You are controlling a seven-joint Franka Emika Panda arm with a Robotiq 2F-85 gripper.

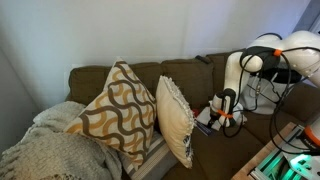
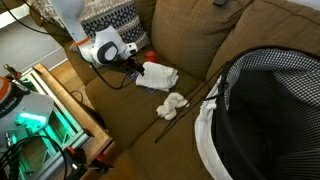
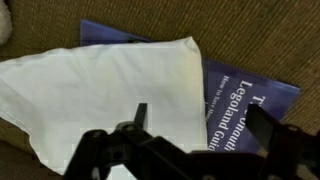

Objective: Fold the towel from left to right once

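Note:
My gripper takes hold of the white towel (image 2: 160, 75) by its edge over the book next, leaving the opposite side free, to fold it across once.
A white towel (image 3: 100, 90) lies spread on the brown couch seat, partly covering a blue-purple book (image 3: 250, 95). In the wrist view my gripper (image 3: 200, 125) is open and empty. It hovers just above the towel's right edge, one finger over the towel and the other over the book. In both exterior views the gripper (image 2: 135, 68) (image 1: 225, 112) hangs low over the towel (image 2: 160, 75) on the seat cushion.
A small white plush toy and a thin stick (image 2: 185, 118) lie on the seat beside the towel. A black mesh basket (image 2: 270, 100) with a white edge stands close by. Patterned pillows (image 1: 120, 110) (image 1: 178, 118) and a knitted blanket (image 1: 50, 145) fill the couch's other end.

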